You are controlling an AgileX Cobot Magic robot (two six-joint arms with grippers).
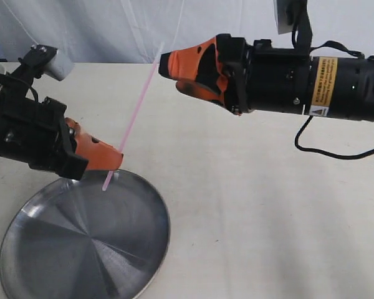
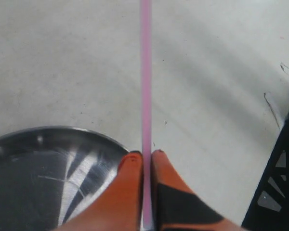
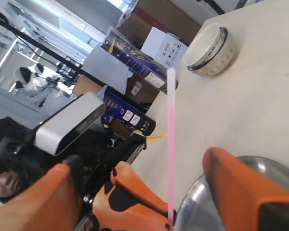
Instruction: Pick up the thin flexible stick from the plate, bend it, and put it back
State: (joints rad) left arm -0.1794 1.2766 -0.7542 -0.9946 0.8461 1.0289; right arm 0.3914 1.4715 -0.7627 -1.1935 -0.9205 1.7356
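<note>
I should next grab the stick by its whitish end [image 1: 159, 50] with my right gripper, to bend the thin pink stick above the steel plate [image 1: 81, 261].
The thin pink stick [image 1: 136, 115] is held straight, slanting up from over the steel plate [image 1: 81, 261] toward the right arm. My left gripper [image 1: 115, 162] is shut on it near its lower end, just above the plate's far rim; a short pale tip pokes out below the fingers. In the left wrist view the stick [image 2: 145, 72] runs out from between the closed fingers [image 2: 130, 192] beside the plate [image 2: 38, 168]. My right gripper [image 1: 165, 65] hangs open beside the stick's whitish top end. In the right wrist view the stick [image 3: 171, 144] stands between the spread fingers of that gripper [image 3: 137, 161].
A small white bowl [image 3: 209, 45] sits on the beige table near its far edge. Cardboard and printed boxes [image 3: 135, 67] lie beyond that edge. A black cable [image 1: 336, 152] dangles under the right arm.
</note>
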